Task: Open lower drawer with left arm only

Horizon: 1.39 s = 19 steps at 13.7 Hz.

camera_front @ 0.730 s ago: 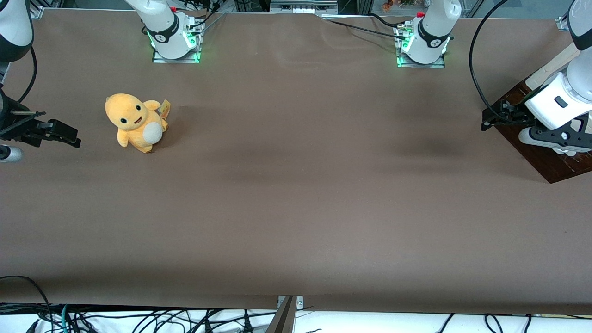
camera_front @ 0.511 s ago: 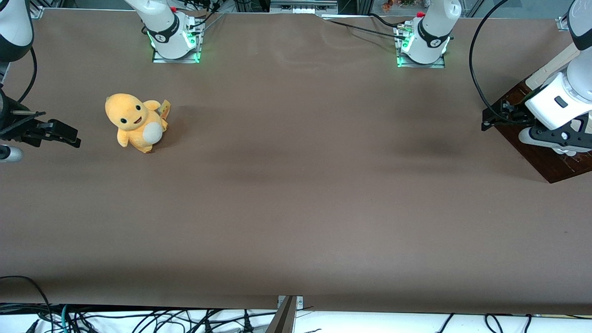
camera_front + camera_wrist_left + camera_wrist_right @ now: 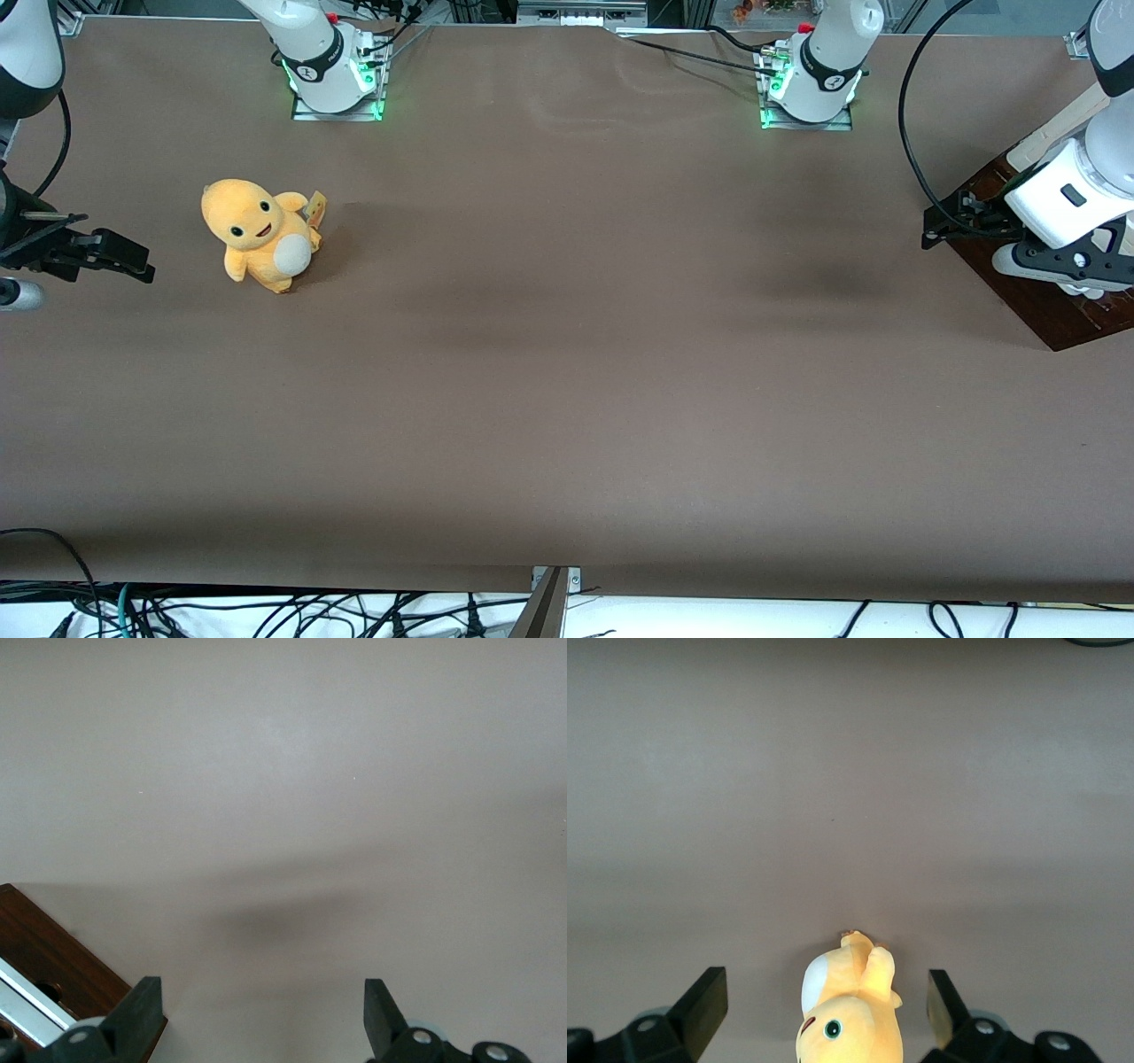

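Note:
Next, my left gripper needs to grab the handle by its white-silver bar (image 3: 32, 1002). That will open the lower drawer (image 3: 75, 966).
The lower drawer's dark brown wooden front (image 3: 1050, 310) shows at the working arm's end of the table, largely covered by the left arm (image 3: 1067, 199). In the left wrist view a corner of that brown front (image 3: 49, 948) appears with its white-silver bar handle (image 3: 27, 1005). My gripper (image 3: 930, 232) hovers at the drawer's edge, pointing toward the table's middle. It is open (image 3: 262, 1014), with only bare table cloth between the fingers, and the handle lies just outside one fingertip (image 3: 140, 1010).
An orange plush toy (image 3: 260, 235) stands toward the parked arm's end of the table. Two arm bases (image 3: 335, 75) (image 3: 811, 84) sit along the edge farthest from the front camera. Brown cloth (image 3: 567, 372) covers the table. Cables (image 3: 266, 611) hang along the nearest edge.
The left arm's wrist has shifted very slightly; the gripper stays open at the drawer's edge. Nothing else has moved.

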{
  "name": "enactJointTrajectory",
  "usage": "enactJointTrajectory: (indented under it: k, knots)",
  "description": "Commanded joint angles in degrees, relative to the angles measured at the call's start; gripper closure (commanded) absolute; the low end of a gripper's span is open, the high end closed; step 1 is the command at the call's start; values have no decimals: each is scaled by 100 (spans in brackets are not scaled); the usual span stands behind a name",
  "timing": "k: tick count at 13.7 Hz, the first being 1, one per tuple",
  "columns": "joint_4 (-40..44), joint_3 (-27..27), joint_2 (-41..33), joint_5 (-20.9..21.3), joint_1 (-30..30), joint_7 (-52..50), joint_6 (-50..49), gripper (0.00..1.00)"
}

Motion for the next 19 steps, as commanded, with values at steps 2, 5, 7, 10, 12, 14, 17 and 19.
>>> enactJointTrajectory:
  k: [2, 5, 7, 10, 12, 14, 17, 19]
  knots:
    - [168, -63, 96, 166, 40, -84, -157, 0]
    - [186, -72, 105, 175, 40, -190, -148, 0]
    - [186, -72, 105, 175, 40, -173, -148, 0]
    - [212, -72, 175, 149, 31, -181, -139, 0]
    - [203, -72, 184, 175, 23, -138, -139, 0]
    - [203, -72, 237, 175, -12, -146, -157, 0]
    - [203, -72, 264, 166, 40, -137, -157, 0]
    - [194, -63, 299, 219, 40, -199, -166, 0]
